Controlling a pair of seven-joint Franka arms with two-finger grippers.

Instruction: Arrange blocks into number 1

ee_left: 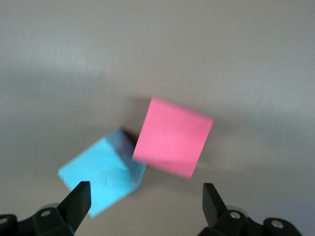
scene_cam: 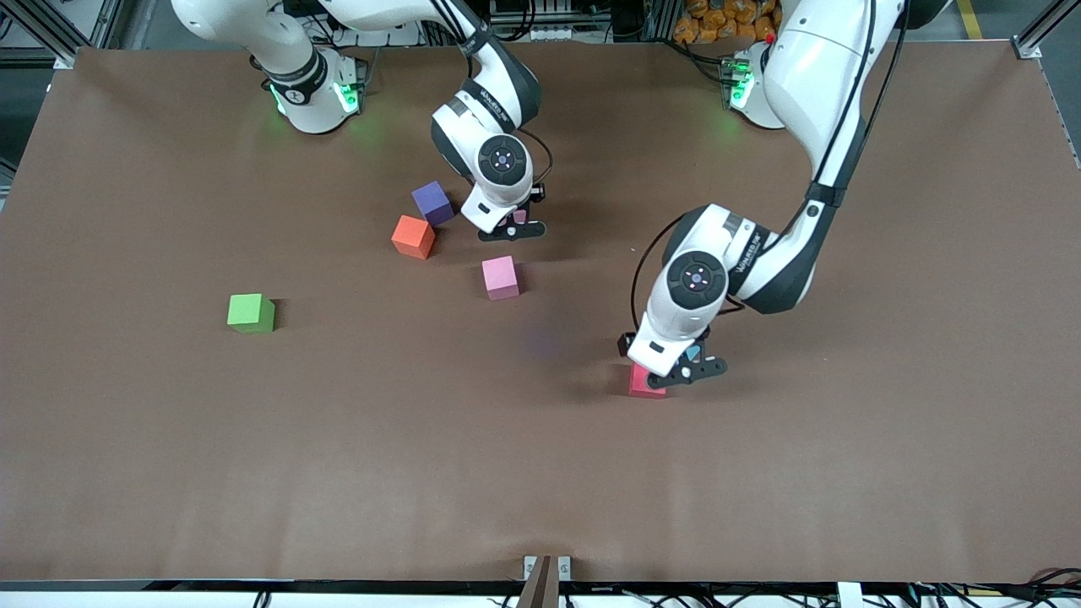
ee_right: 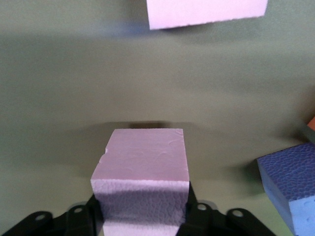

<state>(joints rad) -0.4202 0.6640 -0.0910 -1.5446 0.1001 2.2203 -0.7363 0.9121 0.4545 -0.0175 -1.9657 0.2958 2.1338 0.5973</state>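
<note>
My left gripper is to take hold of the bright pink block (scene_cam: 645,382) by two opposite sides next. That will help build the number 1's column.
My right gripper (scene_cam: 512,225) (ee_right: 141,209) is shut on a pink block (scene_cam: 519,216) (ee_right: 142,169), low over the table beside the purple cube. The second pink block (scene_cam: 501,277) (ee_right: 206,12) lies on the table nearer the front camera. My left gripper (scene_cam: 686,363) (ee_left: 145,202) is open, hanging just over the red block (scene_cam: 645,382) (ee_left: 172,137) and the light blue block (scene_cam: 693,352) (ee_left: 98,174). These two touch at a corner, and the light blue one lies by one fingertip (ee_left: 78,199). The yellow block is out of view.
A purple cube (scene_cam: 432,202) (ee_right: 290,189) and an orange cube (scene_cam: 413,236) (ee_right: 311,123) sit close to my right gripper, toward the right arm's end. A green cube (scene_cam: 250,312) lies alone farther toward that end.
</note>
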